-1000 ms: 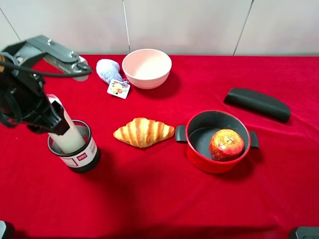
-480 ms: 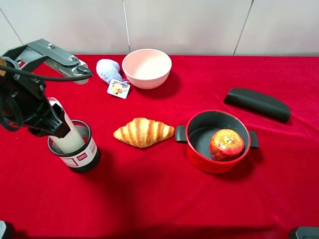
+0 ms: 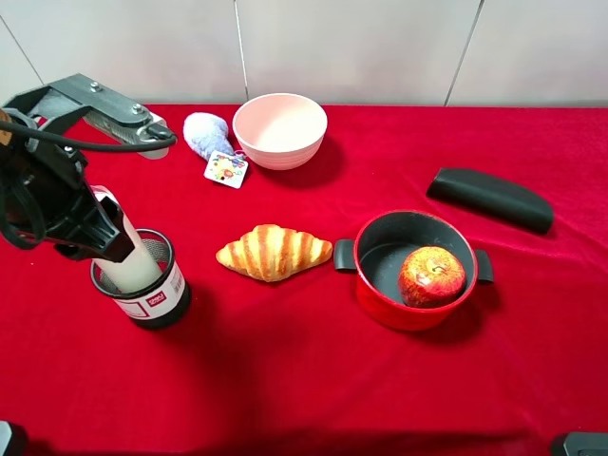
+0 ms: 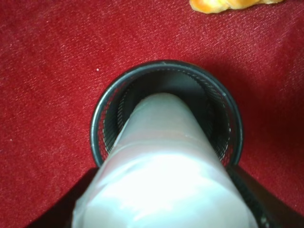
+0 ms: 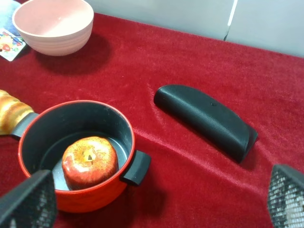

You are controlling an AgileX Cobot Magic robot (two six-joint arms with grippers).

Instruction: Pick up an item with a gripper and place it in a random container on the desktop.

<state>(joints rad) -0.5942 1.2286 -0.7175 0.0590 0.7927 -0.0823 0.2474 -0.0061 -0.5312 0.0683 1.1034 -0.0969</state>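
Note:
My left gripper opens now, since the candle's lower end [image 3: 138, 274] sits inside the black mesh cup's rim [image 3: 161, 239] and the candle would settle in the cup.
The white candle [image 3: 136, 261] leans with its lower end inside the black mesh cup [image 3: 157, 299] at the left of the red desktop [image 3: 313, 370]. My left gripper [image 3: 95, 228] is shut on the candle's upper part, above and left of the cup. In the left wrist view the candle [image 4: 166, 156] runs down into the cup's rim [image 4: 166, 63]; its wick is hidden. My right gripper [image 5: 156, 199] is open and empty, with its mesh-like fingertips [image 5: 28, 199] wide apart above the cloth near the red pot.
A croissant [image 3: 274, 252] lies right of the cup. A red pot [image 3: 380, 299] holds an apple [image 3: 432, 276]. A pink bowl [image 3: 280, 128] and a blue plush toy [image 3: 204, 133] sit at the back. A long black case [image 3: 489, 198] lies at the right.
My left arm has shifted very slightly down. The candle stays held with its lower end in the cup. Nothing else has moved.

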